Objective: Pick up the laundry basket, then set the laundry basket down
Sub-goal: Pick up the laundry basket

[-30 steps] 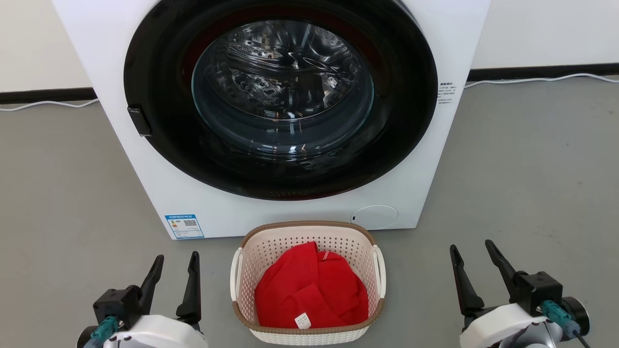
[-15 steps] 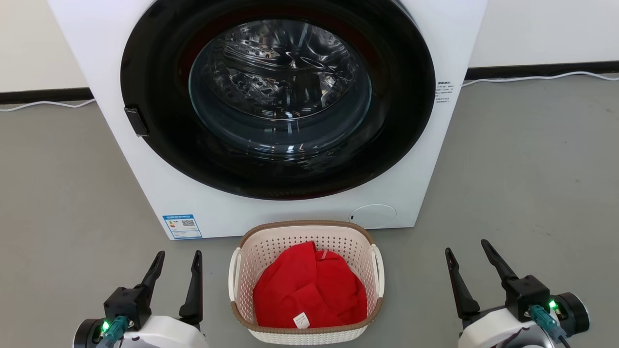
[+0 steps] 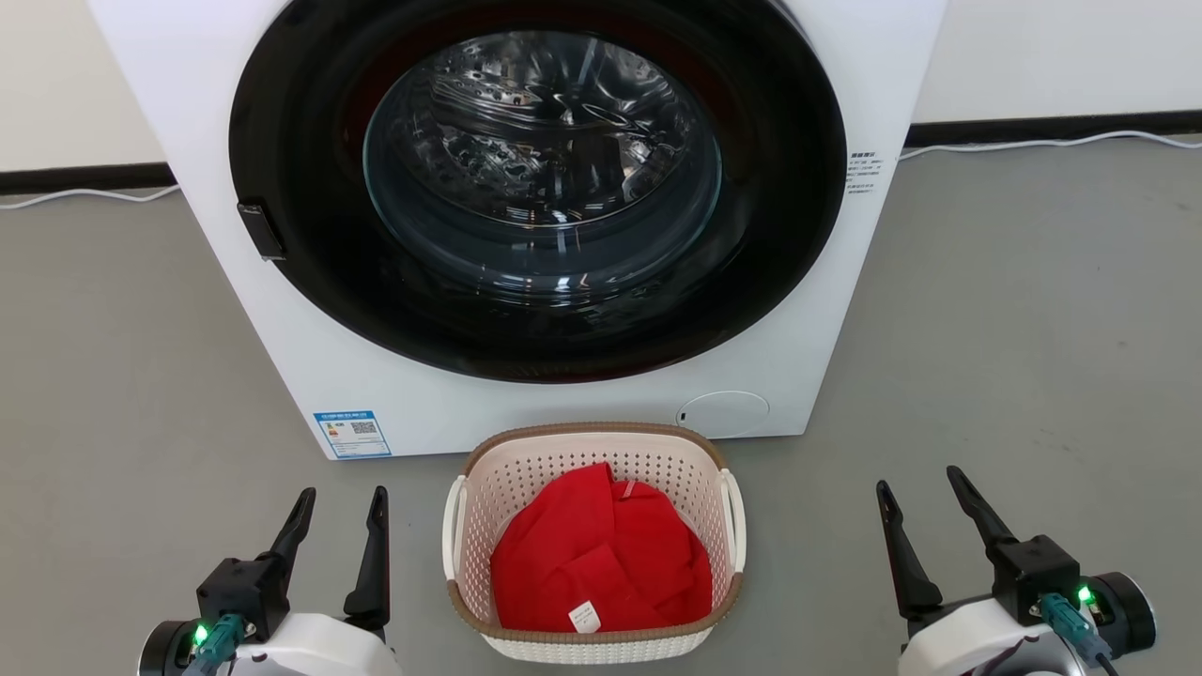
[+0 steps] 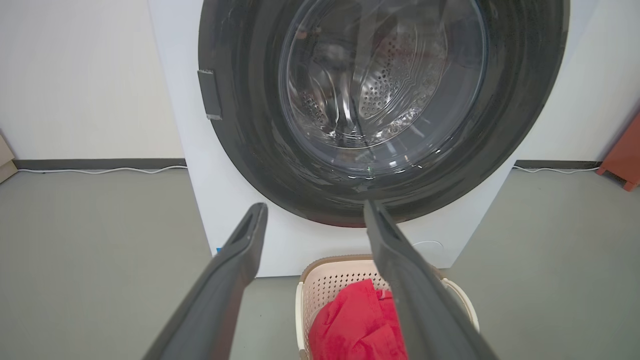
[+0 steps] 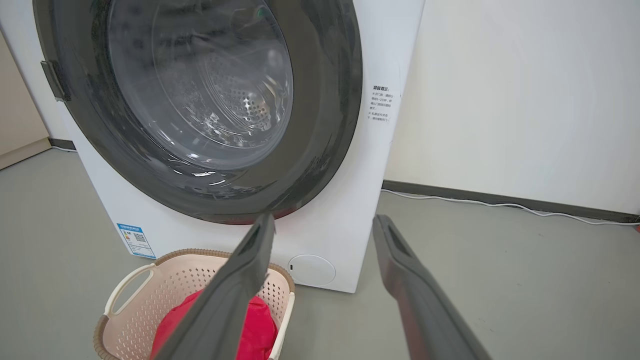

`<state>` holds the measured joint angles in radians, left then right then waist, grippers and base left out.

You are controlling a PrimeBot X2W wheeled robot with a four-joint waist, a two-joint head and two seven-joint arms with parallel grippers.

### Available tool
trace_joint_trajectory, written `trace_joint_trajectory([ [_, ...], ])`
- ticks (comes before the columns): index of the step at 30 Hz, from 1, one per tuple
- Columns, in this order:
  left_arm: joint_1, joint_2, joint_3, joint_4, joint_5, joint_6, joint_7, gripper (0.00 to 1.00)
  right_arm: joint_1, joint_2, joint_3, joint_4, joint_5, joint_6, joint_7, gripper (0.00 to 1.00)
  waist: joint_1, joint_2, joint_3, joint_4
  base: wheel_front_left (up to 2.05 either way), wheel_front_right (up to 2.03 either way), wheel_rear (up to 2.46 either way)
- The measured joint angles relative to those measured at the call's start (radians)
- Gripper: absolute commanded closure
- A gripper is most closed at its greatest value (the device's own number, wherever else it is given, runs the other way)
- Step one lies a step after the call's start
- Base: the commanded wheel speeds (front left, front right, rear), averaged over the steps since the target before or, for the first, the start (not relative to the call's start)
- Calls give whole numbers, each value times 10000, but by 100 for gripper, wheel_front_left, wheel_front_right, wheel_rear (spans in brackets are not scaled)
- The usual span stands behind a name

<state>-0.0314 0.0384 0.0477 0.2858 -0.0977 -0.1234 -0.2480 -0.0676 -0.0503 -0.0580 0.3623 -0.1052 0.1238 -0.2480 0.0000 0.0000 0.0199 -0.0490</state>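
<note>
The basket's perforated body is much wider than my open fingers, so my left gripper should grab the basket by its slim white loop handle point(image 3: 452, 528) point(image 4: 299, 315) next.
The laundry basket point(image 3: 526, 474), cream-white and perforated with a brown rim and white loop handles, rests on the grey floor just in front of the washing machine, with a red garment point(image 3: 601, 563) inside. The basket point(image 4: 325, 285) shows low in the left wrist view and the basket point(image 5: 145, 300) sits at the lower left of the right wrist view. My left gripper point(image 3: 343, 498) hovers open to the basket's left, apart from it. My right gripper point(image 3: 920, 479) is open well off to the basket's right. Neither holds anything.
A white front-loading washing machine point(image 3: 423, 413) with a closed dark round door point(image 3: 540, 188) stands right behind the basket. A white cable point(image 3: 1033, 144) runs along the wall base. An orange-red object point(image 4: 622, 157) shows at the far right in the left wrist view.
The whole head view has shifted slightly, so the camera moved. Both grippers stay open beside the basket, which has not moved on the floor.
</note>
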Motion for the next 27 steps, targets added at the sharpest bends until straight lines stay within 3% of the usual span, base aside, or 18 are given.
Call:
trace_joint_trajectory([
  [9, -226, 4, -167, 13, -178, 0, -2, 0, -66, 8, -48, -17, 56, 0, 0, 0, 0, 0, 546, 51, 0, 0, 0],
  [20, -1853, -2, -213, 136, -198, 0, -75, 0, -1824, 6, 138, 240, 639, 0, -2, 0, 0, 0, 2563, -38, 0, 0, 0],
  [27, -2980, -12, -401, 984, -662, 61, -84, 0, -2943, -4, 238, 700, 731, 0, -31, 0, 0, 0, 3791, -130, 0, 0, 0],
])
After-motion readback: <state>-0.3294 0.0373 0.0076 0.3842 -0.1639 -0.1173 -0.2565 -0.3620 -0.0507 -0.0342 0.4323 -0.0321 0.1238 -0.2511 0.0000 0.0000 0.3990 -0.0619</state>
